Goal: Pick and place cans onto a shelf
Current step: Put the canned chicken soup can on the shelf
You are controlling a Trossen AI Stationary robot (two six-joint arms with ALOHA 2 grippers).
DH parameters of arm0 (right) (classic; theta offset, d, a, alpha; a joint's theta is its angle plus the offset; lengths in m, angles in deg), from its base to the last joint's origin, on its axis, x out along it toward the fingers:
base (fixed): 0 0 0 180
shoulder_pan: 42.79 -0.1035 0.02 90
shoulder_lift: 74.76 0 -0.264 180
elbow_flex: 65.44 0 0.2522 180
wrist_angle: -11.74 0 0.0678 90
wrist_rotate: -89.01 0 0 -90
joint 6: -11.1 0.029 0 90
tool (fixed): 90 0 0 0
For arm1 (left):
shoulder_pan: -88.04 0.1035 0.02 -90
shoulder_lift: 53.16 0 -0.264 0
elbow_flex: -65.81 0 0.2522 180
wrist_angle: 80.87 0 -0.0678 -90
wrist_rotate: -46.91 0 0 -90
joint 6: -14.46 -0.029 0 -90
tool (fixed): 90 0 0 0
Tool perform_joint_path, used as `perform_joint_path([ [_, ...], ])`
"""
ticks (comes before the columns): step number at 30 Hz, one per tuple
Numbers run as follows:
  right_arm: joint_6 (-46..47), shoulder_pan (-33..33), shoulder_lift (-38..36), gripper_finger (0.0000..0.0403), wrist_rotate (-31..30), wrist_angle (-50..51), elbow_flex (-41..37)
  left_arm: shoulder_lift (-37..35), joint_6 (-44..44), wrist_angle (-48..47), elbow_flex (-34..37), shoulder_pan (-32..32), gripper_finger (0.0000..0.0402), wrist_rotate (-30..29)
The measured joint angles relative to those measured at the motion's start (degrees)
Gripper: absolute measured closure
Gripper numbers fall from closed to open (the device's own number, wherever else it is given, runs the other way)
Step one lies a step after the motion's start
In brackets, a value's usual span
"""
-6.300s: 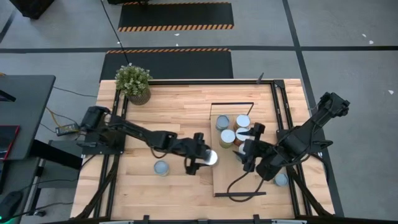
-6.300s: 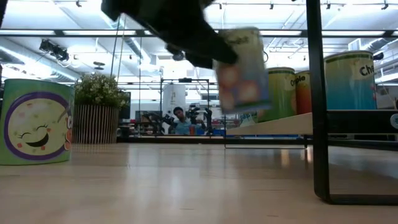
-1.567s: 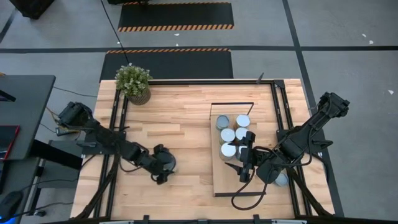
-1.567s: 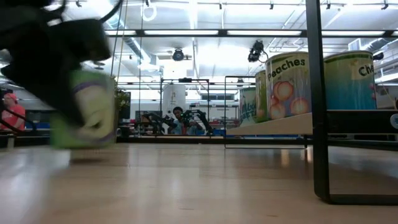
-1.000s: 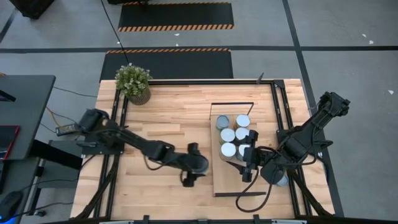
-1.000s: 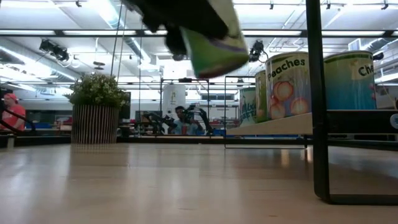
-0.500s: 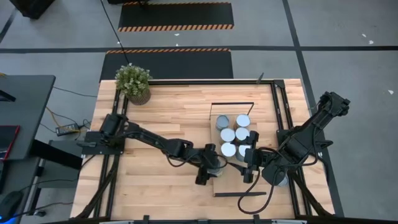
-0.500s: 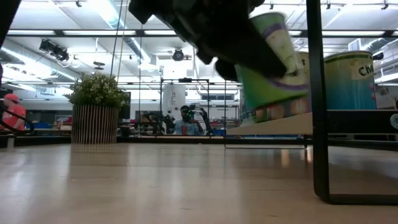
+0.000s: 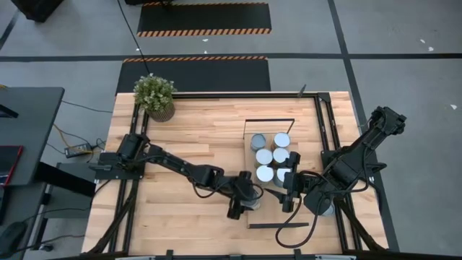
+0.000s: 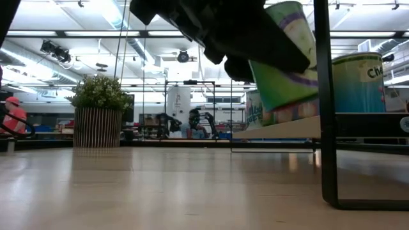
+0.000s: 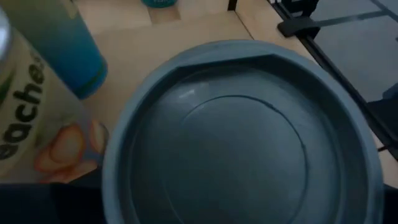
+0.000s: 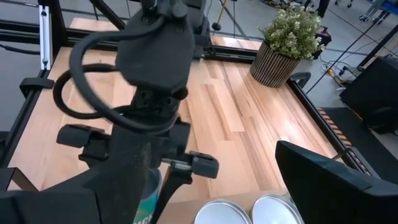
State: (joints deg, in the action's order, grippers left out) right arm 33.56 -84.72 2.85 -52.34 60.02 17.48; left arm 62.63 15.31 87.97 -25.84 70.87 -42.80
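Observation:
The green can is low beside the Peaches can, over the light-wood shelf, and it would stand, so my left gripper needs to open its fingers.
My left gripper is shut on a green can with a purple stripe at the near-left edge of the light-wood shelf. The can's grey round top fills the left wrist view. Several silver-topped cans stand upright in a cluster on the shelf's far half. My right gripper is open and empty over the shelf, just to the right of the held can. Another can stands on the table by the right arm. My left gripper holds the green can around its middle, pinched between the two fingers, which come from the upper left and slant down. The gripper's body hides the exact place of contact. The can is tilted between the fingers, its top rising above them, lifted above the shelf board.
A potted plant stands at the table's far left corner. The shelf's black frame post rises close in the low view. A Peaches can and a teal can stand right beside the held can. Bare tabletop lies left of the shelf.
My left gripper has carried the green can toward the table's right edge, from the table's middle to the shelf's near-left edge, beside the standing cans. The can stays lifted and has tipped further. My right gripper has moved a little.

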Motion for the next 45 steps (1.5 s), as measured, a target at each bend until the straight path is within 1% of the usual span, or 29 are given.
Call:
perform_joint_path([
  [9,-0.07,0.00,0.00,0.0050,0.00,-0.02,0.00,0.19,0.53,0.54,-0.02,-0.02,0.0108,-0.02],
  [18,-0.07,0.00,0.00,0.0050,0.02,-0.18,-0.02,1.38,1.47,0.55,0.04,0.13,0.0049,0.05],
  [23,-0.07,0.00,0.00,0.0050,0.02,-0.17,-0.04,1.36,1.45,1.08,-0.02,0.13,0.0026,0.05],
  [27,-0.07,-0.01,0.00,0.0050,0.02,-0.17,-0.04,1.36,-0.51,1.16,-0.02,0.13,0.0011,0.00],
  [33,-0.08,-0.02,0.00,0.0050,0.02,-0.17,-0.04,1.36,-1.53,2.19,-0.02,0.13,0.0008,0.00],
  [40,-0.09,0.00,0.00,0.0050,0.02,-0.17,-0.04,1.36,-1.69,6.41,-0.02,-0.52,0.0008,-0.09],
  [45,-0.01,0.00,0.00,0.0050,0.02,-0.17,-0.04,1.36,-4.36,7.06,-0.02,-0.81,0.0008,-0.52],
])
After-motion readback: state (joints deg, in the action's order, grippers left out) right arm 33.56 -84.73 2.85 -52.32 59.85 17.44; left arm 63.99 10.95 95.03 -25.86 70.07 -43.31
